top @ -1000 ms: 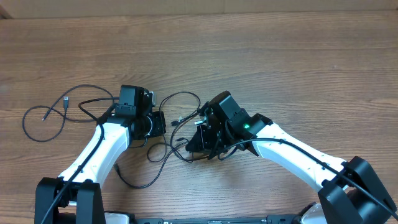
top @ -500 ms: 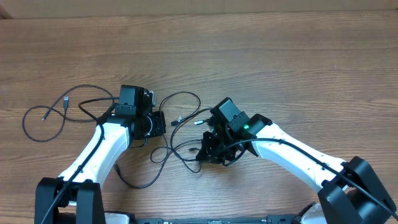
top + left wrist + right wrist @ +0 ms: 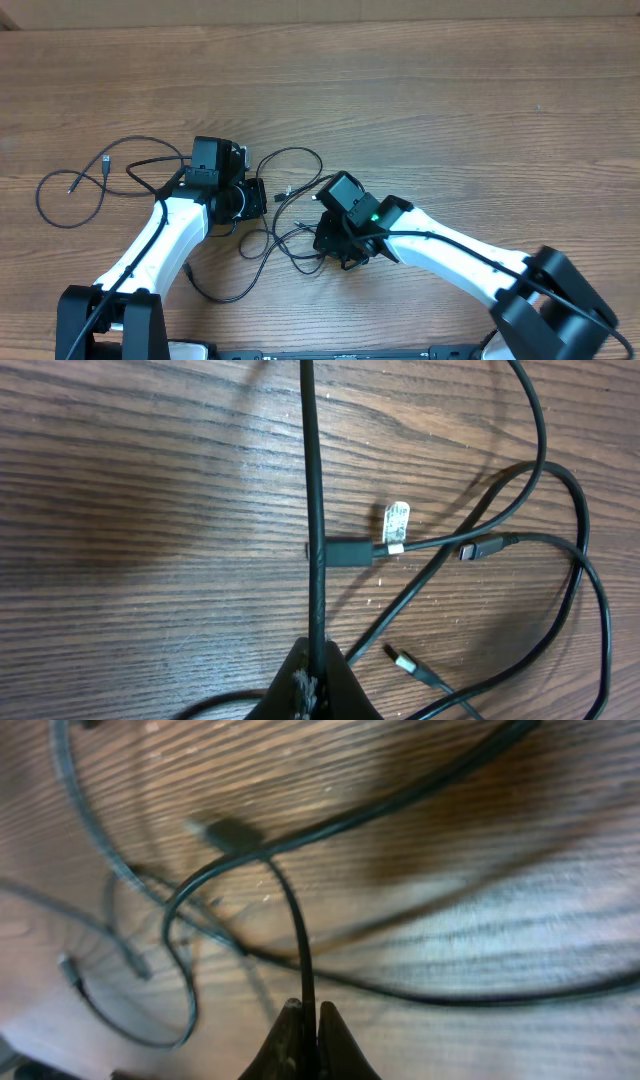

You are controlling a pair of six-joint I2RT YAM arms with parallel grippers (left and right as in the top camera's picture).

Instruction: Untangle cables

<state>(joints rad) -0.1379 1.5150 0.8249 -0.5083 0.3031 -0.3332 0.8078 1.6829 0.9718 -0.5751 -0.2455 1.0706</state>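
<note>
The cable in my left gripper's fingers runs low over the wooden tabletop and would settle there if released, so it is time to open.
Several thin black cables lie tangled on the wooden table between my two arms. One strand loops off to the left, ending in small plugs. My left gripper is shut on a cable that runs taut straight away from its fingertips. Beyond it lie a black plug with a white tag and a silver-tipped plug. My right gripper is shut on a thin cable, which rises from its tips and bends towards a dark plug.
Both white arms reach in from the table's front edge, each carrying thicker black wiring along it. Cable loops lie behind and between the grippers, and another loop lies near the left arm.
My right gripper has shifted towards the front edge and slightly right, turning as it went, with its cable in it. The left arm has stayed still.
</note>
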